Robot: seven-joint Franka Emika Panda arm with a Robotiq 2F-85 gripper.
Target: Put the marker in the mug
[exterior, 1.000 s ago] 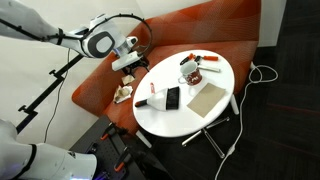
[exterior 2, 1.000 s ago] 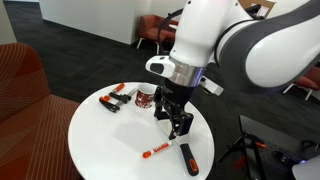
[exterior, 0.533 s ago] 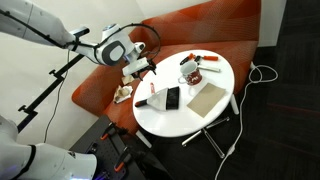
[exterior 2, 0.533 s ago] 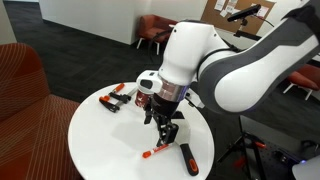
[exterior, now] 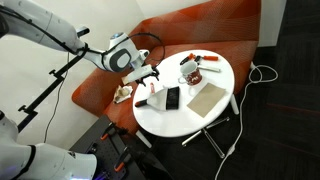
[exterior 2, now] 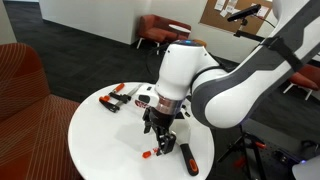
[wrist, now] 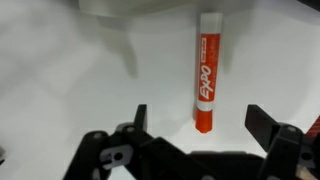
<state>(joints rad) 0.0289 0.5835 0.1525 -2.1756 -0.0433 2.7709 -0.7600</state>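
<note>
I should lower before closing, or I'd miss the marker (wrist: 206, 75) below.
The marker (wrist: 206, 75) lies flat on the round white table (exterior 2: 100, 140), with a white body, a red cap and white lettering on a red label. It also shows in an exterior view (exterior 2: 155, 153) near the table's front edge. My gripper (wrist: 200, 125) is open and empty, just above the marker, its two fingers on either side of the red cap end. It shows in both exterior views (exterior 2: 161, 141) (exterior: 150, 86). The mug (exterior 2: 146, 97) stands upright behind the gripper, whitish with dark and red markings; it is also in an exterior view (exterior: 188, 71).
A black slab (exterior: 172, 98) and a tan pad (exterior: 207, 98) lie on the table. A red-and-white oblong item (exterior 2: 117, 97) lies left of the mug. A black item (exterior 2: 188, 158) lies right of the marker. A red sofa (exterior: 100, 90) borders the table.
The arm has come down almost straight, so the open gripper now sits low over the marker. The marker and mug have not moved.
</note>
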